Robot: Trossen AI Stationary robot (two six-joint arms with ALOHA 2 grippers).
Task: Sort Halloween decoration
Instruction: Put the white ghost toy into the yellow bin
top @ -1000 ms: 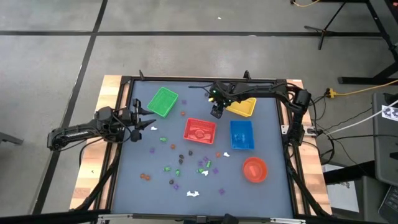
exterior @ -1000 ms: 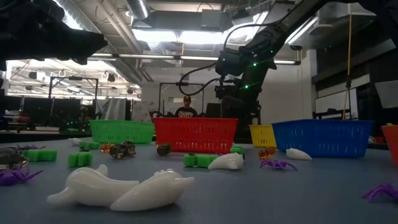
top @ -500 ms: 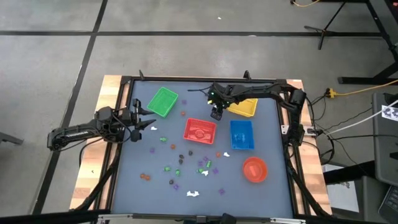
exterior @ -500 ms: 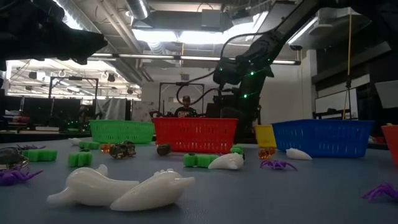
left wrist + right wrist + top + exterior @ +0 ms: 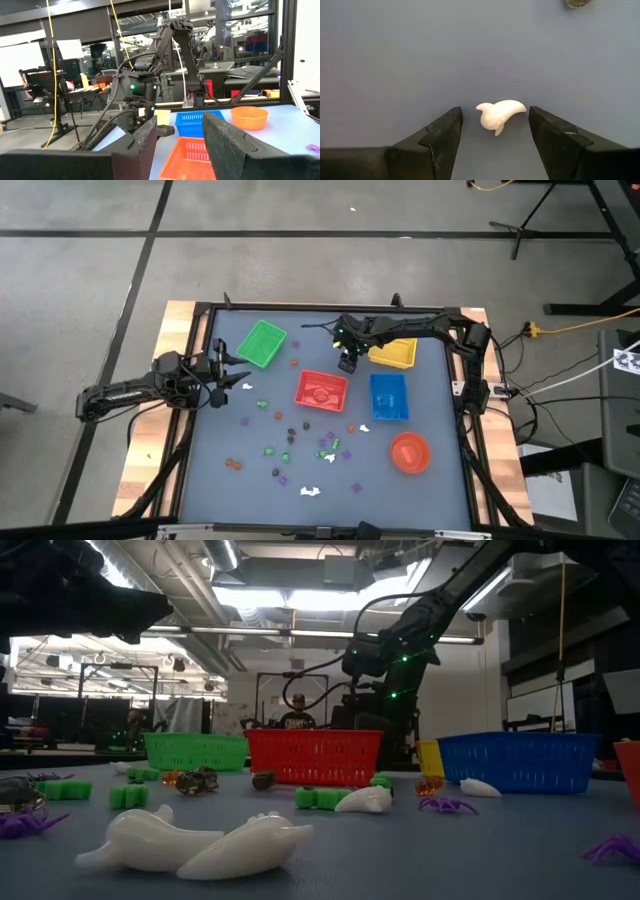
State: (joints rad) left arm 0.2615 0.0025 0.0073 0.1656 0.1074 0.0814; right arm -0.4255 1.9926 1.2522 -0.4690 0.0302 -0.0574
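My right gripper closes on the white trinket next, since in the right wrist view the trinket lies between the gripper's fingers, level with them.
The Halloween decoration is many tiny trinkets, green (image 5: 268,450), purple (image 5: 283,478), white (image 5: 310,491) and orange (image 5: 232,464), lying loose on the near half of the blue-grey table (image 5: 230,430). One white trinket (image 5: 499,114) lies flat on the table farther back. My right gripper (image 5: 348,363) hangs over it, pointing steeply down. In the right wrist view this gripper (image 5: 495,111) is open, one finger on each side of the trinket and clear of it. My left gripper (image 5: 240,385) waits at the table's left edge, and the left wrist view shows it (image 5: 180,142) open and holding nothing.
Four square baskets stand at the back: green (image 5: 262,343), red (image 5: 321,390), yellow (image 5: 392,353) and blue (image 5: 388,396). A round red bowl (image 5: 409,452) sits near the right. In the low view, two white trinkets (image 5: 190,845) lie close in front. A person (image 5: 296,718) is beyond the table.
My right gripper has sunk a little toward the table behind the red basket, staying open. The trinkets and the other baskets lie where they were, but the yellow basket has shifted a little to the right.
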